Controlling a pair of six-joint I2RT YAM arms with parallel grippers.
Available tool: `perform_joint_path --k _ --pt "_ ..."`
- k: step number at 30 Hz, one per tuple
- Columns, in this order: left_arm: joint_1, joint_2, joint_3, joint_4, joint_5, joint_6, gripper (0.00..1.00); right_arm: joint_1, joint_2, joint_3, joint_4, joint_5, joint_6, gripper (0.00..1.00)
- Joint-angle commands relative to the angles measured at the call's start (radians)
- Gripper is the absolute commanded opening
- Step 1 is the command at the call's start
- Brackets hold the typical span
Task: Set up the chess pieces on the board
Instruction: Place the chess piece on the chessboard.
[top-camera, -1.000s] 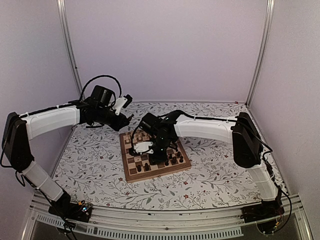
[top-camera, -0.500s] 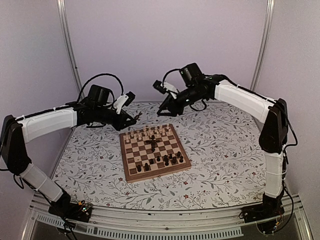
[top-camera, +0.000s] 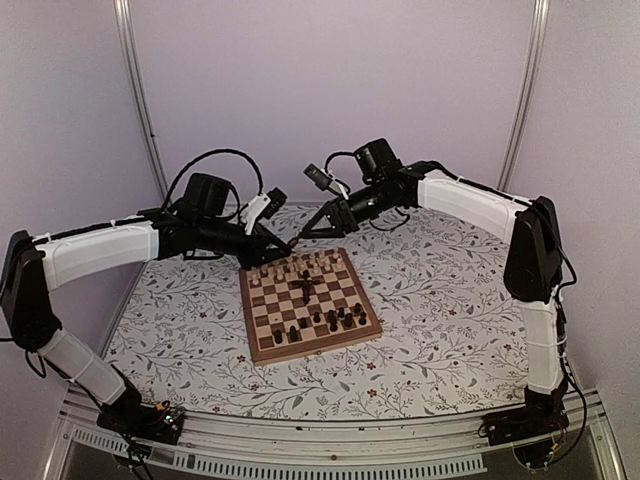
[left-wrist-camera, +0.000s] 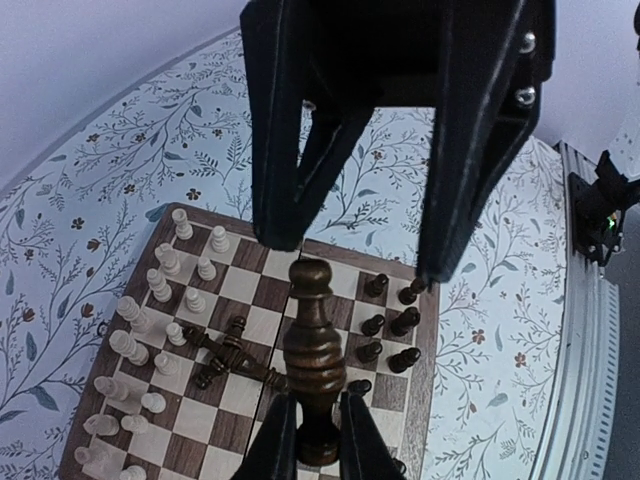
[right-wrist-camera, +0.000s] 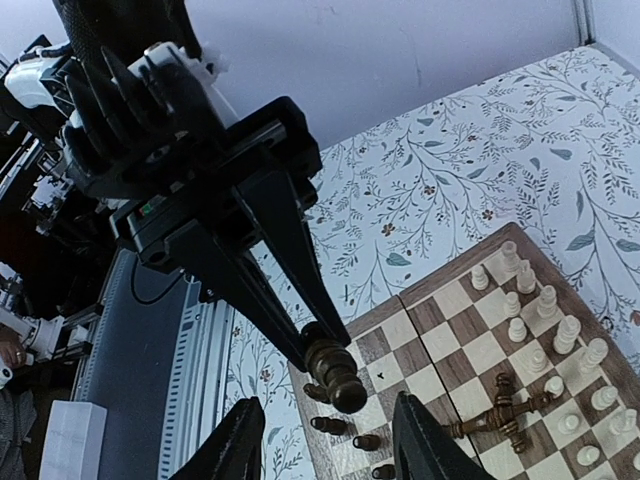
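The dark chess piece's base has to stay free to stand on the board (top-camera: 262, 352), so I will next grab the piece by its top (top-camera: 293, 243) with my right gripper.
The board (top-camera: 262, 352) lies in the middle of the floral table cover. Pale chess pieces (top-camera: 295, 265) stand along its far edge and dark ones (top-camera: 340, 320) near its front right. A few dark pieces (top-camera: 305, 285) lie fallen at its centre. My left gripper (left-wrist-camera: 312, 420) is shut on the base of a dark brown chess piece (left-wrist-camera: 312, 340), held above the middle of the board's far edge. My right gripper (right-wrist-camera: 328, 420) is open and empty, facing the left gripper (top-camera: 280, 240) from close by, its fingers (left-wrist-camera: 280, 190) on either side of the held piece's top.
The floral table cover (top-camera: 440, 300) surrounds the board. Pale walls and metal corner posts (top-camera: 140, 110) enclose the back and sides. The aluminium rail (top-camera: 320, 440) with both arm bases runs along the near edge.
My right arm lifted off the board to the back, then came left towards my left gripper. My left gripper moved right towards the board's far edge.
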Motion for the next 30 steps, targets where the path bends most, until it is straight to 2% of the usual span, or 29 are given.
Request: perform_joint_path --k 1,4,11,18,27,30 --pt "-0.013 0.020 -0.004 0.019 0.020 0.008 0.07 0.005 0.023 -0.011 0.034 -0.092 0.045 0.47" --pt "-0.014 0.023 -0.002 0.020 0.026 0.007 0.07 0.013 0.036 -0.010 0.046 -0.109 0.059 0.45" --pt "-0.017 0.027 -0.001 0.018 0.028 0.007 0.07 0.015 0.060 -0.007 0.066 -0.136 0.090 0.34" --pt "-0.018 0.022 -0.001 0.019 0.037 0.008 0.07 0.015 0.064 -0.007 0.072 -0.086 0.101 0.35" --pt "-0.018 0.023 -0.001 0.016 0.038 0.009 0.07 0.015 0.065 -0.004 0.087 -0.087 0.111 0.09" --pt "-0.018 0.023 0.003 0.009 0.025 0.013 0.07 0.014 0.059 -0.004 0.082 -0.040 0.099 0.06"
